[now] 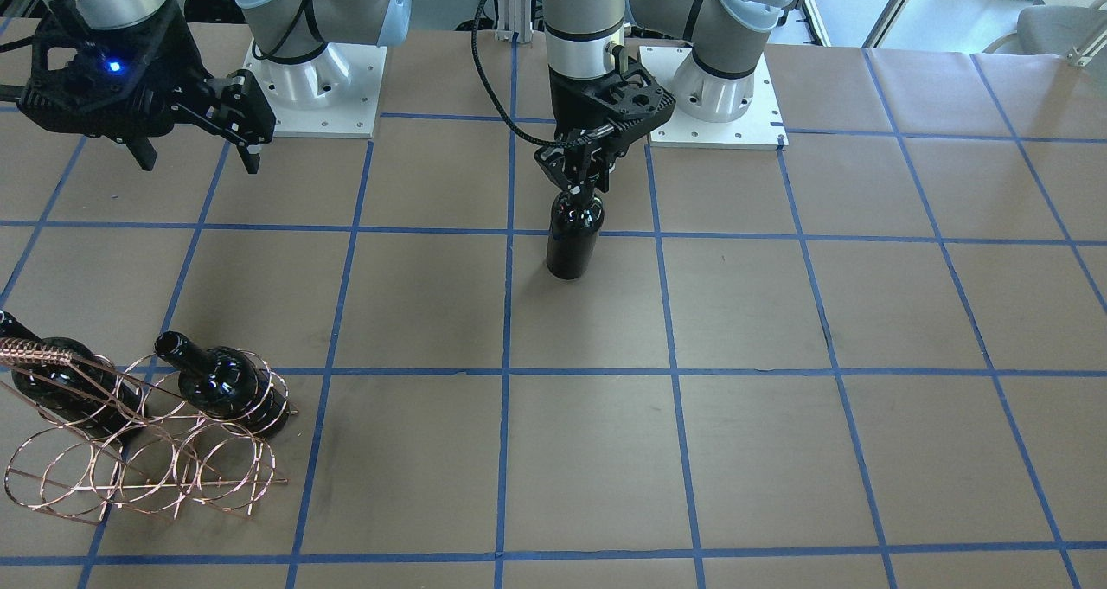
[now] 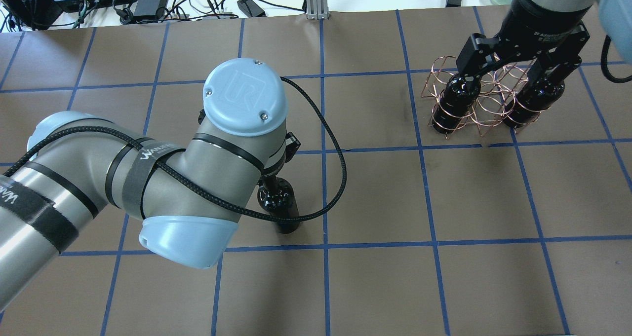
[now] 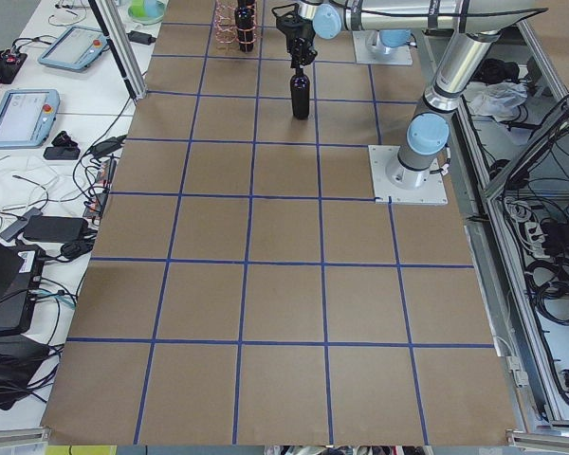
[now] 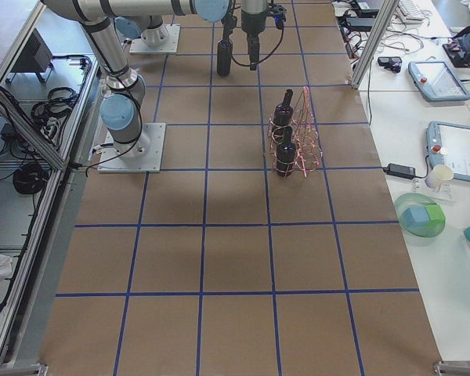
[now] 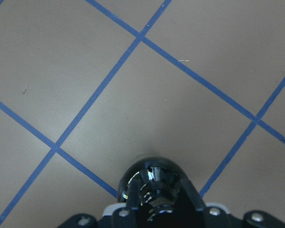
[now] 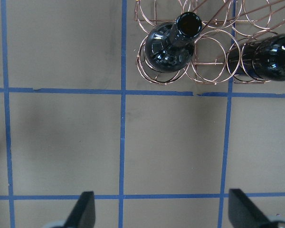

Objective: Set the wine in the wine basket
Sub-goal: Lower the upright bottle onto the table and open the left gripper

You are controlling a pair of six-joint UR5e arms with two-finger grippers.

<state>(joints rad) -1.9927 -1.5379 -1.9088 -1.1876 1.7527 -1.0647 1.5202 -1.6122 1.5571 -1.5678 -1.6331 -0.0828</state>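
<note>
The wine bottle stands upright with its base (image 1: 567, 271) flush on the tabletop and would stay upright, so it is time for my left gripper to open now.
My left gripper (image 1: 578, 187) is shut on the neck of a near-black wine bottle (image 1: 572, 239) that stands upright near the table's middle. The bottle also shows in the overhead view (image 2: 280, 205) and in the left wrist view (image 5: 152, 178). Its base rests on the table. The copper wire wine basket (image 1: 147, 459) stands on the robot's right side of the table (image 2: 486, 106). It holds two look-alike bottles (image 2: 454, 99) (image 2: 534, 95). My right gripper (image 2: 508, 77) is open and empty, high above bare table on the robot's side of the basket, with both fingertips (image 6: 85, 211) spread wide.
Brown paper with a blue tape grid covers the table (image 1: 778, 451). The two arm base plates (image 1: 320, 96) stand at the robot's edge. The left arm's cable (image 2: 335, 178) loops beside the held bottle. Tablets and cables (image 3: 24, 114) lie on a side bench.
</note>
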